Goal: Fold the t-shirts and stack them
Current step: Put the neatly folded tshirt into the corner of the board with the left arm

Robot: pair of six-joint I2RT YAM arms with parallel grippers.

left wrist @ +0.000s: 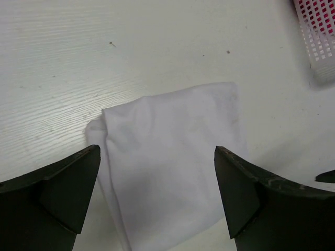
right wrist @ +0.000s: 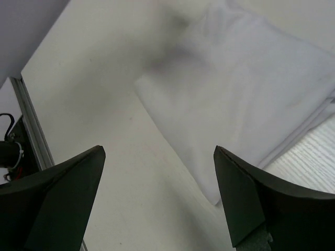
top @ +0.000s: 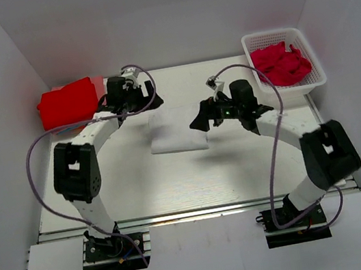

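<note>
I should stack the white t-shirt on the red t-shirt still folded, so next I need to grab the white t-shirt's layered edge (top: 151,135) (left wrist: 107,175) facing the red t-shirt with my left gripper.
A white t-shirt (top: 179,132) lies folded into a rectangle at the middle of the table. My left gripper (top: 152,101) hovers just behind its back left corner, open and empty; in the left wrist view the white t-shirt (left wrist: 172,157) lies below and between the open fingers (left wrist: 157,150). My right gripper (top: 199,118) hangs at the shirt's right edge, also open and holding nothing. In the right wrist view the white t-shirt (right wrist: 246,89) lies ahead of my right gripper (right wrist: 159,149). A folded red t-shirt (top: 68,102) sits at the back left. Crumpled crimson t-shirts (top: 281,64) fill the basket.
A white lattice basket (top: 315,78) stands at the back right corner; its corner also shows in the left wrist view (left wrist: 319,31). White walls enclose the table on three sides. A metal rail (top: 193,211) runs along the near edge.
</note>
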